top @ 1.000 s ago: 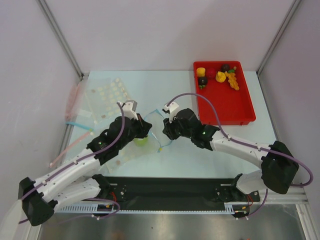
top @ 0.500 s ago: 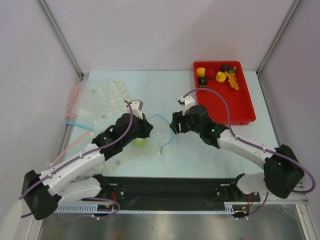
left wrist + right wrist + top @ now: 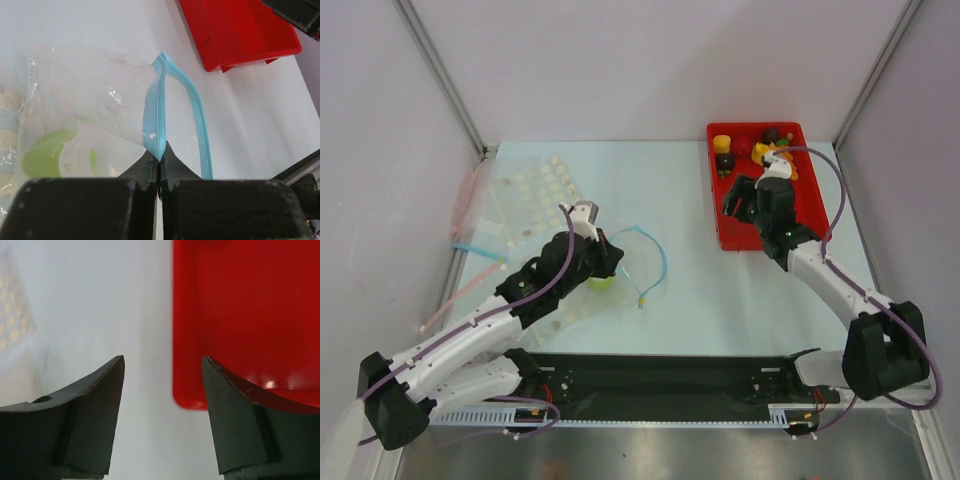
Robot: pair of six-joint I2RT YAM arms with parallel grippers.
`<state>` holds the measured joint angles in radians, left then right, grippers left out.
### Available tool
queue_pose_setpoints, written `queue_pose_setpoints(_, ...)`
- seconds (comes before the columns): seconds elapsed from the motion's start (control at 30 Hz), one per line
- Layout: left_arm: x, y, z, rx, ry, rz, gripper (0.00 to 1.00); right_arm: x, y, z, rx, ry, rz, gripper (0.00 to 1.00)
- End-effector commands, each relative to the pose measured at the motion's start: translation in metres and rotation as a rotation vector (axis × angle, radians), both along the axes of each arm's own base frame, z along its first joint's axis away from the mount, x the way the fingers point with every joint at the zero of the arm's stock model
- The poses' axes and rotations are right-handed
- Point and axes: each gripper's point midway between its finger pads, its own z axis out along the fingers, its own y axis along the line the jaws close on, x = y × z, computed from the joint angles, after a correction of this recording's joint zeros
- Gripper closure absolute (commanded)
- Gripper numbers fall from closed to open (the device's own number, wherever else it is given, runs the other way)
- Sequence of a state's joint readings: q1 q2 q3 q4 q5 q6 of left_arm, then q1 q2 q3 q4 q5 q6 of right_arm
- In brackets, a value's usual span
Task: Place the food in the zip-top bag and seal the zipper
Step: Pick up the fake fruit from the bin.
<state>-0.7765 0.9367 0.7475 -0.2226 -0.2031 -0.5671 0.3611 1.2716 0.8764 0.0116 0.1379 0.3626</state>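
My right gripper goes to the yellow food next and grabs it by its near end (image 3: 722, 149). Its far end stays free to enter the zip-top bag (image 3: 620, 275) first.
The clear zip-top bag (image 3: 620, 275) lies left of the table's middle with its mouth standing open in a loop. My left gripper (image 3: 615, 256) (image 3: 159, 156) is shut on one side of the light-blue zipper (image 3: 152, 115); the other side (image 3: 198, 125) curves off freely. A green apple (image 3: 602, 283) (image 3: 47, 156) rests inside the bag. My right gripper (image 3: 734, 203) (image 3: 162, 365) hangs open and holds nothing, over the near left corner of the red tray (image 3: 790, 225) (image 3: 250, 315). The remaining food (image 3: 760, 150) lies at the tray's far end.
Spare clear bags with pink strips (image 3: 468, 200) and a dotted sheet (image 3: 535, 188) lie at the far left. Frame posts and white walls close in the table. A black rail (image 3: 660, 380) runs along the near edge.
My right gripper has let go of the bag's mouth, opened, and swung back right to the red tray. The left gripper keeps its hold and the mouth stays open.
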Motion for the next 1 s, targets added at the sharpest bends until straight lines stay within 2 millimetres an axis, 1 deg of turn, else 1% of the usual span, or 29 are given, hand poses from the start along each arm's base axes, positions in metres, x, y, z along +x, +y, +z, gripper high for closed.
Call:
queue_pose_setpoints(0.0,0.005,-0.001,0.017,-0.046,-0.057,0.007,1.0,0.037,-0.028,0.022,0.036,-0.024,-0.127,0.32)
queue_pose_setpoints(0.03,0.004,-0.001,0.015,-0.044,-0.055,0.007,1.0,0.049,-0.04,0.037,0.024,-0.036,-0.16,0.31)
queue_pose_setpoints(0.07,0.005,-0.001,0.015,-0.043,-0.054,0.007,1.0,0.057,-0.047,0.037,0.004,-0.028,-0.182,0.3)
queue_pose_setpoints(0.1,0.005,-0.001,0.015,-0.045,-0.056,0.007,1.0,0.07,-0.053,0.028,-0.024,-0.001,-0.209,0.29)
queue_pose_setpoints(0.13,0.005,-0.002,0.014,-0.043,-0.051,0.002,1.0,0.077,-0.064,0.022,-0.058,0.024,-0.231,0.28)
queue_pose_setpoints(0.17,0.005,-0.003,0.015,-0.046,-0.051,0.001,1.0,0.095,-0.068,0.024,-0.075,0.026,-0.252,0.27)
queue_pose_setpoints(0.23,0.004,-0.003,0.015,-0.047,-0.052,-0.003,1.0,0.109,-0.077,0.015,-0.108,0.059,-0.279,0.28)
queue_pose_setpoints(0.27,0.005,-0.004,0.014,-0.046,-0.051,-0.003,1.0,0.122,-0.085,0.031,-0.122,0.027,-0.312,0.28)
queue_pose_setpoints(0.3,0.004,-0.003,0.015,-0.047,-0.052,-0.003,1.0,0.133,-0.087,0.008,-0.154,0.07,-0.322,0.28)
queue_pose_setpoints(0.37,0.005,-0.002,0.015,-0.04,-0.054,0.001,1.0,0.148,-0.097,0.0,-0.209,0.087,-0.351,0.26)
queue_pose_setpoints(0.4,0.005,-0.002,0.014,-0.038,-0.053,0.002,1.0,0.162,-0.098,-0.005,-0.229,0.098,-0.361,0.25)
queue_pose_setpoints(0.43,0.005,-0.001,0.015,-0.037,-0.054,0.005,1.0,0.17,-0.102,-0.013,-0.25,0.11,-0.374,0.22)
queue_pose_setpoints(0.47,0.006,-0.001,0.015,-0.036,-0.055,0.006,1.0,0.176,-0.108,-0.016,-0.288,0.114,-0.386,0.21)
queue_pose_setpoints(0.5,0.006,-0.001,0.015,-0.037,-0.054,0.008,1.0,0.191,-0.109,-0.023,-0.304,0.123,-0.393,0.2)
queue_pose_setpoints(0.57,0.005,-0.003,0.014,-0.039,-0.052,-0.002,1.0,0.204,-0.111,-0.03,-0.331,0.125,-0.39,0.2)
queue_pose_setpoints(0.6,0.004,-0.003,0.015,-0.04,-0.053,-0.006,1.0,0.209,-0.113,-0.036,-0.353,0.132,-0.388,0.19)
queue_pose_setpoints(0.63,0.004,-0.003,0.015,-0.04,-0.051,-0.007,1.0,0.22,-0.113,-0.044,-0.364,0.133,-0.387,0.18)
queue_pose_setpoints(0.7,0.004,-0.005,0.015,-0.04,-0.049,-0.016,1.0,0.228,-0.121,-0.052,-0.407,0.138,-0.402,0.16)
queue_pose_setpoints(0.73,0.003,-0.005,0.016,-0.042,-0.049,-0.02,1.0,0.236,-0.121,-0.058,-0.415,0.139,-0.403,0.15)
queue_pose_setpoints(0.8,0.002,-0.006,0.016,-0.045,-0.048,-0.024,1.0,0.243,-0.126,-0.061,-0.426,0.136,-0.411,0.15)
queue_pose_setpoints(0.83,0.002,-0.006,0.018,-0.054,-0.053,-0.026,1.0,0.246,-0.132,-0.063,-0.432,0.139,-0.414,0.15)
queue_pose_setpoints(0.87,0.001,-0.006,0.017,-0.054,-0.051,-0.026,1.0,0.252,-0.133,-0.064,-0.43,0.132,-0.411,0.15)
queue_pose_setpoints(0.9,0.001,-0.005,0.017,-0.055,-0.052,-0.026,1.0,0.255,-0.139,-0.063,-0.433,0.127,-0.41,0.17)
queue_pose_setpoints(0.93,0.001,-0.005,0.016,-0.052,-0.051,-0.023,1.0,0.258,-0.14,-0.063,-0.431,0.123,-0.404,0.18)
queue_pose_setpoints(0.97,0.002,-0.006,0.014,-0.051,-0.046,-0.022,1.0,0.263,-0.138,-0.058,-0.421,0.105,-0.386,0.2)
